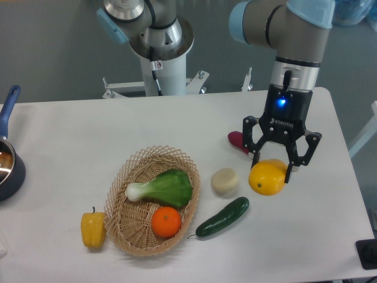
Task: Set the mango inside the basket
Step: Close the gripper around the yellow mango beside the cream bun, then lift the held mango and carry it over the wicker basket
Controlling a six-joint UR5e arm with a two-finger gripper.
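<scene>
The glossy yellow mango (272,167) is to go in the basket, so the robot's gripper, which already holds it, will carry it over the basket next.
The mango (266,180), a glossy yellow oval, is held in the air above the white table at the right. My gripper (273,171) hangs straight over it with its fingers closed on it, one on either side of the fruit's upper part; the mango is held between them. The basket (117,197), an oval tan wicker one, stands left of centre, well to the left of the mango. It holds a green bok choy (166,187) and a round orange (166,221).
Between mango and basket sit a cream round piece (224,181) and a green cucumber (222,217). A dark red item (237,142) lies behind the gripper. A yellow bell pepper (93,229) stands left of the basket. A blue-handled pot (7,168) is at the left edge.
</scene>
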